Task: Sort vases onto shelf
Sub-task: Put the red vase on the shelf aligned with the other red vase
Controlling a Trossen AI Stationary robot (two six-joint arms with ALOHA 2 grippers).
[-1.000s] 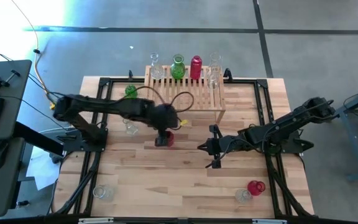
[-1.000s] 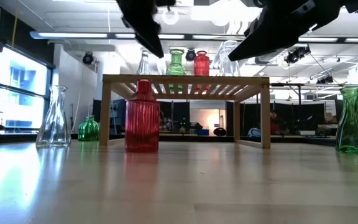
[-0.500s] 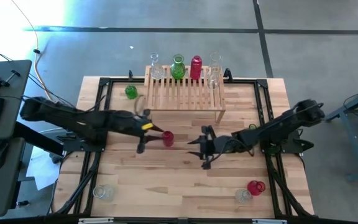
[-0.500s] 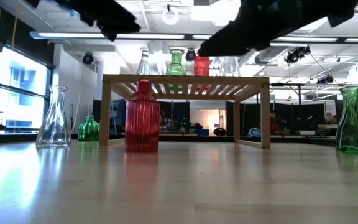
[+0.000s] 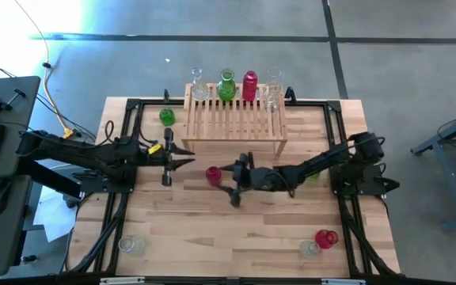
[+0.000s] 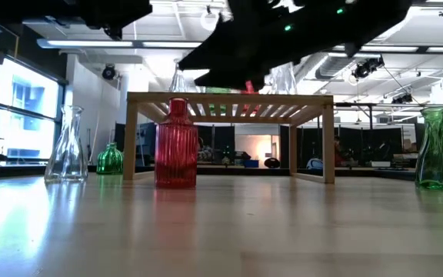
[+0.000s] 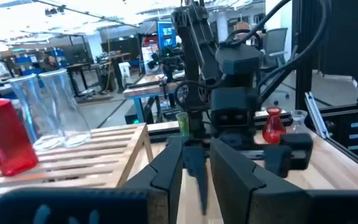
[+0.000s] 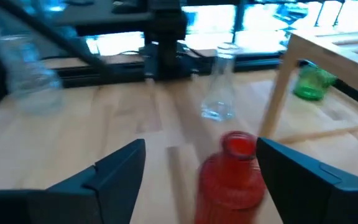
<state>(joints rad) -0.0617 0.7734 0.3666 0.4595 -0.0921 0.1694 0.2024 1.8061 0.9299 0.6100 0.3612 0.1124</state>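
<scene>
The red vase should be sorted onto the shelf (image 5: pixel 236 120), so I should pick it up by its neck (image 5: pixel 214 173) with my right gripper next.
A red ribbed vase (image 5: pixel 213 174) (image 6: pixel 176 145) (image 8: pixel 232 174) stands upright on its base on the table in front of the shelf (image 5: pixel 236 120). My right gripper (image 5: pixel 228 183) (image 8: pixel 201 148) reaches in from the table's right, open wide. The vase stands just ahead of its fingertips, and they do not touch it. My left gripper (image 5: pixel 188 155) (image 7: pixel 196 152) is level at the table's left, pointing at the vase from a short way off, with a narrow empty gap between its fingers. Several vases (image 5: pixel 249 85) stand along the shelf's far edge.
A round green vase (image 5: pixel 167 116) sits left of the shelf. A clear flask (image 6: pixel 65 146) is near the left arm and a tall green vase (image 6: pixel 439 150) is by the right arm. A clear vase (image 5: pixel 131 245), a red one (image 5: pixel 325 237) and a clear one (image 5: pixel 311 249) stand near the front edge.
My left gripper has pulled back from above the red vase toward the table's left edge and tipped from pointing down to level. My right gripper has opened and moved toward the table's left, up to the red vase. The vase has stayed where it was.
</scene>
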